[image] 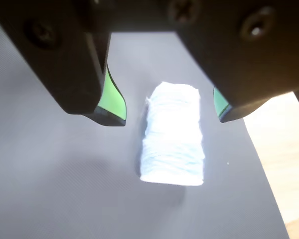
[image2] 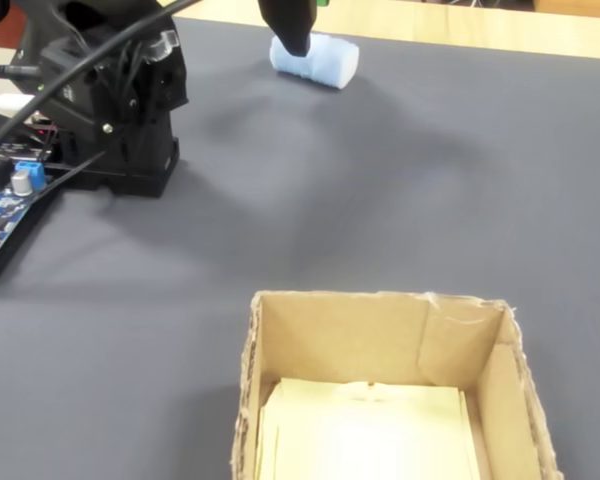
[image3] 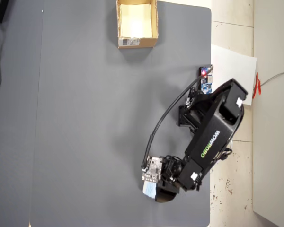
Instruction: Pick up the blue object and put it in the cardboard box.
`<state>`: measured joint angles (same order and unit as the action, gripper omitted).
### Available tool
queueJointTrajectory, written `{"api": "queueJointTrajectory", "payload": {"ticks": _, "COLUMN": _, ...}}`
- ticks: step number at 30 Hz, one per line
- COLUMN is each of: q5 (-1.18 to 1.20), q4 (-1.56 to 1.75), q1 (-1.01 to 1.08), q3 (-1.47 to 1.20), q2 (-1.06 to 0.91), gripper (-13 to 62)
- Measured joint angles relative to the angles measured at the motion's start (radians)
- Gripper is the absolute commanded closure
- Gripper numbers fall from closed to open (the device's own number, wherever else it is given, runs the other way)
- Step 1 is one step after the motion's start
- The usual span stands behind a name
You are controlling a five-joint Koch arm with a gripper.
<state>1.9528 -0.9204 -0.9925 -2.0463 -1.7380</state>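
Note:
The blue object needs to get into the cardboard box, so my gripper needs to grip it by its yarn-wrapped body [image: 172,130] next.
The blue object [image: 173,134] is a spool of pale blue yarn lying on the dark grey mat [image: 60,179]. In the wrist view my gripper [image: 168,118] is open, its green-padded fingers [image: 112,99] standing either side of the blue object's near end without touching it. In the fixed view one dark fingertip [image2: 292,30] hangs just in front of the blue object [image2: 320,60] at the far edge of the mat. From overhead the blue object [image3: 149,190] peeks out beside the gripper [image3: 157,190] near the bottom. The cardboard box [image3: 154,23] stands open at the top, its wall [image2: 340,335] close to the fixed camera.
The arm's black base [image2: 120,110] and a blue circuit board [image2: 5,195] sit at the left of the fixed view, with cables running off them. The mat ends close to the blue object, and bare wood [image: 284,149] begins there. White paper [image3: 232,61] lies beside the mat.

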Motion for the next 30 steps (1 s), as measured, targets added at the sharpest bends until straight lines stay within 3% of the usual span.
{"api": "queueJointTrajectory", "payload": {"ticks": 16, "q5": -0.023, "q4": 0.058, "q1": -0.025, "q3": 0.087, "q2": 0.249, "gripper": 16.0}}
{"api": "queueJointTrajectory", "payload": {"ticks": 21, "q5": -0.023, "q4": 0.057, "q1": -0.025, "q3": 0.087, "q2": 0.264, "gripper": 22.9}}
{"api": "queueJointTrajectory", "payload": {"ticks": 27, "q5": -0.021, "q4": 0.014, "q1": -0.023, "q3": 0.103, "q2": 0.316, "gripper": 23.3}}
{"api": "queueJointTrajectory", "payload": {"ticks": 30, "q5": -0.023, "q4": -0.003, "q1": -0.023, "q3": 0.129, "q2": 0.339, "gripper": 32.5}}
